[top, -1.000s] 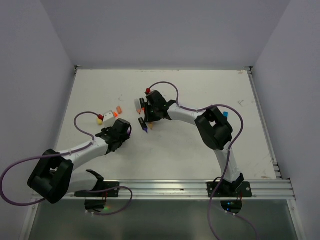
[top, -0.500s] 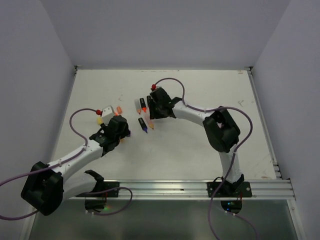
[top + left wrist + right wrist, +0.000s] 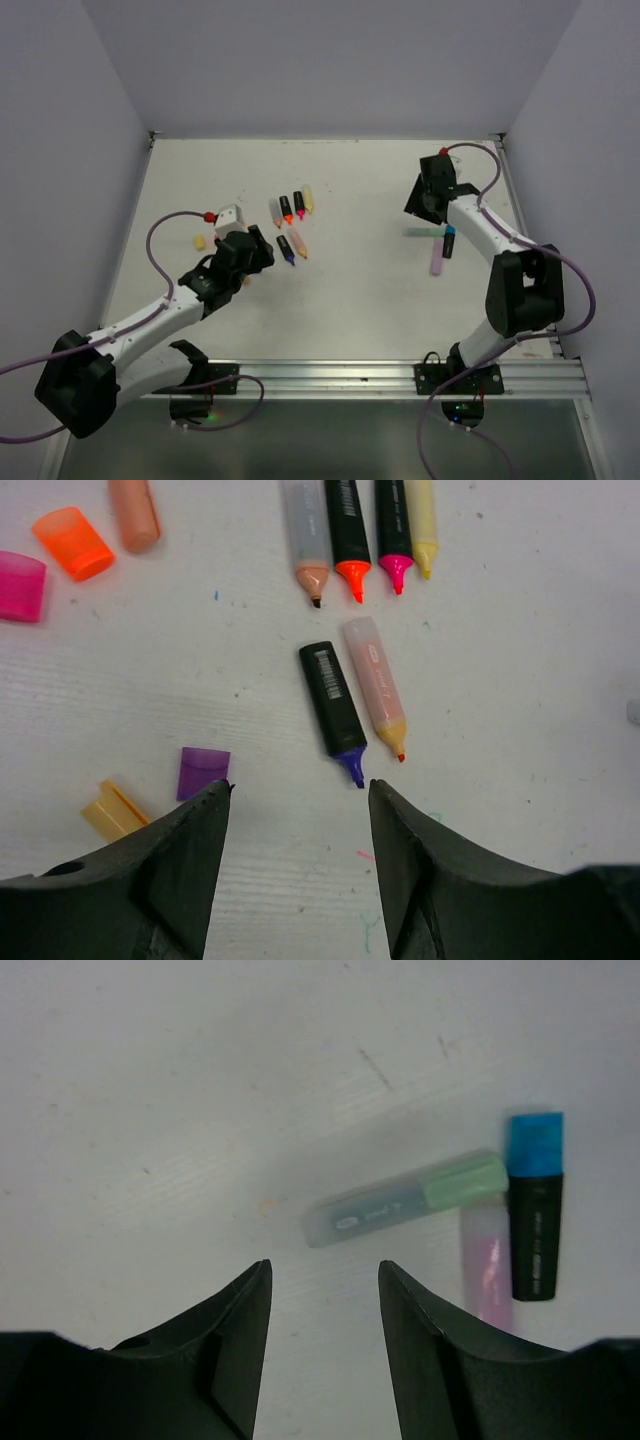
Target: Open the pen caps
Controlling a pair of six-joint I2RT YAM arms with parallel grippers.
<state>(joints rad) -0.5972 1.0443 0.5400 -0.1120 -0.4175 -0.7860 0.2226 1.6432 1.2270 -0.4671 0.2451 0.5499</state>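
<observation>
My right gripper grabs the pink pen across its body (image 3: 436, 257) (image 3: 487, 1263) next, to leave the cap end free for my left gripper to open.
In the left wrist view, loose pen caps lie on the table: orange (image 3: 72, 542), pink (image 3: 20, 585), peach (image 3: 133, 512), purple (image 3: 203, 772) and yellow (image 3: 112, 810). Four uncapped highlighters (image 3: 348, 535) lie in a row, and a purple-tipped one (image 3: 335, 710) and a peach one (image 3: 377, 685) lie nearer. My left gripper (image 3: 298, 790) is open and empty just short of the purple tip. My right gripper (image 3: 325, 1270) is open and empty above a green-capped pen (image 3: 405, 1198), a blue-capped black pen (image 3: 535, 1205) and a pink pen (image 3: 485, 1260).
From above, the left gripper (image 3: 250, 250) is beside the uncapped highlighters (image 3: 290, 210) at centre left, and the right gripper (image 3: 425, 200) is near the capped pens (image 3: 438, 245) at the right. A yellow cap (image 3: 200, 241) lies left of the left arm. Walls enclose the table.
My right arm has swung from the highlighter cluster in the middle over to the capped pens at the right. My left gripper has moved right, toward the purple-tipped highlighter.
</observation>
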